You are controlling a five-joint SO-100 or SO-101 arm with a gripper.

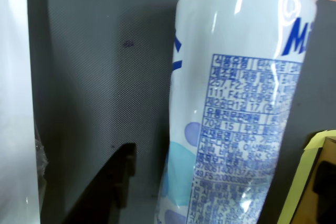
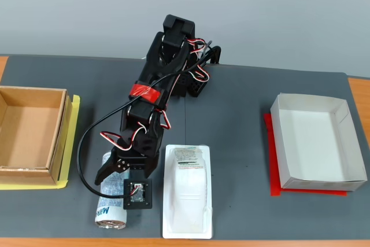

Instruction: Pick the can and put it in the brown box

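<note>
I need to grab the white can by its printed sides with my gripper next. Then I can put the can [image 2: 110, 207] in the brown box.
The can [image 2: 110, 207] lies on its side on the dark mat near the front edge, white with blue print. In the wrist view the can [image 1: 236, 103] fills the middle. My gripper [image 2: 115, 172] is lowered over the can's far end, jaws open and straddling it. In the wrist view the gripper [image 1: 226, 150] shows a black finger [image 1: 118, 177] left of the can with a gap, and another black finger [image 1: 317, 177] at the right edge. The brown box [image 2: 60, 137] stands empty at the far left on a yellow sheet.
A white flat tray package [image 2: 186, 192] lies just right of the can, and shows at the left edge of the wrist view [image 1: 16, 103]. A white paper box [image 2: 347, 137] on a red sheet stands at the right. The mat's front edge is close to the can.
</note>
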